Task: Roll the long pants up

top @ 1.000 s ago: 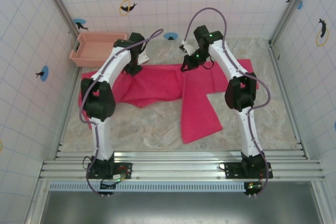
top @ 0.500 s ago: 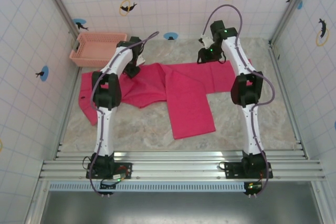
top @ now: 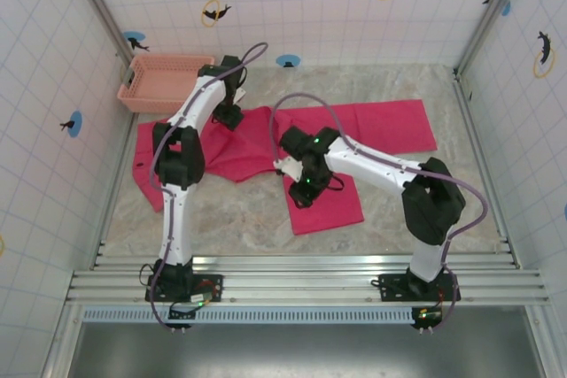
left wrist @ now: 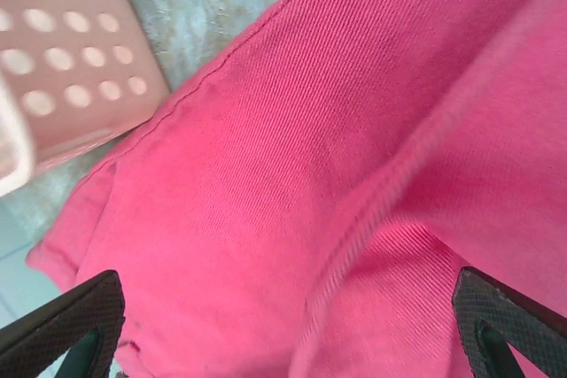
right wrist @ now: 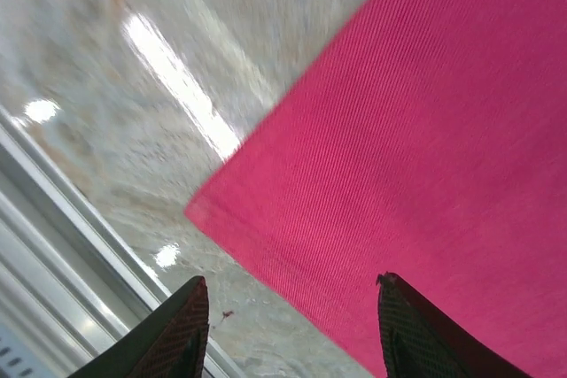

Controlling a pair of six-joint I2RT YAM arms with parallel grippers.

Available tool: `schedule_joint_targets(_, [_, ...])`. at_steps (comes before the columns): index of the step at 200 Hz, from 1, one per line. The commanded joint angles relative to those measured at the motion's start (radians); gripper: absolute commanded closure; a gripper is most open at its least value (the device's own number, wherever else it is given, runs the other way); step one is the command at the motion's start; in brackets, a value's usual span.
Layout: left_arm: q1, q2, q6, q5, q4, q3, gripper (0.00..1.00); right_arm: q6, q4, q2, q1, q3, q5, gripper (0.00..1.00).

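The long pants' near leg needs to lie flat over the other leg for rolling up. My right gripper should next grab that leg by its hem corner.
The long pants lie spread on the table, bright magenta, with one leg running right and another pointing toward the near edge. My left gripper hovers open over their far left part, close to the basket. In the left wrist view its fingers stand wide apart above folded pink cloth, holding nothing. My right gripper hangs over the left corner of the near leg's hem. It is open, and that hem corner lies below its fingertips with bare table beside it.
A pale salmon lattice basket stands at the far left corner, right beside the pants' edge. A metal rail runs along the near edge. Tiled walls close in the left, right and far sides.
Both grippers opened and let go of the cloth. The right arm swung from the far side down to the near leg's hem. The pants now lie flatter.
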Motion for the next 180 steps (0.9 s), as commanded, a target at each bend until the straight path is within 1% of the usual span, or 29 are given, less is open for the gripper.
schedule_joint_targets(1, [-0.018,-0.121,-0.086,-0.041,-0.018,-0.029,0.03,0.087,0.117,-0.075,0.044,-0.107,0.049,0.47])
schedule_joint_targets(33, [-0.020,-0.197,-0.123,-0.015,-0.019,-0.101,0.03,0.123,0.196,-0.061,0.096,-0.190,0.068,0.47])
schedule_joint_targets(54, [-0.021,-0.228,-0.130,-0.011,-0.024,-0.144,0.03,0.135,0.217,-0.042,0.127,-0.187,0.064,0.48])
schedule_joint_targets(75, [-0.021,-0.252,-0.124,-0.034,-0.035,-0.178,0.03,0.156,0.232,-0.024,0.151,-0.182,0.055,0.47])
schedule_joint_targets(101, [-0.021,-0.282,-0.117,-0.030,-0.021,-0.226,0.03,0.154,0.239,0.029,0.170,-0.167,0.021,0.48])
schedule_joint_targets(119, [-0.022,-0.295,-0.117,-0.024,-0.013,-0.250,0.03,0.156,0.228,0.072,0.178,-0.146,0.019,0.48])
schedule_joint_targets(138, [-0.021,-0.298,-0.109,-0.029,-0.013,-0.265,0.03,0.158,0.207,0.120,0.181,-0.137,0.042,0.52])
schedule_joint_targets(147, [-0.021,-0.296,-0.103,-0.032,-0.015,-0.265,0.03,0.164,0.195,0.135,0.181,-0.138,0.076,0.55])
schedule_joint_targets(162, [-0.021,-0.295,-0.100,-0.038,-0.020,-0.267,0.03,0.173,0.181,0.140,0.176,-0.148,0.124,0.64])
schedule_joint_targets(180, [-0.021,-0.297,-0.099,-0.043,-0.021,-0.274,0.03,0.180,0.172,0.109,0.161,-0.172,0.184,0.78])
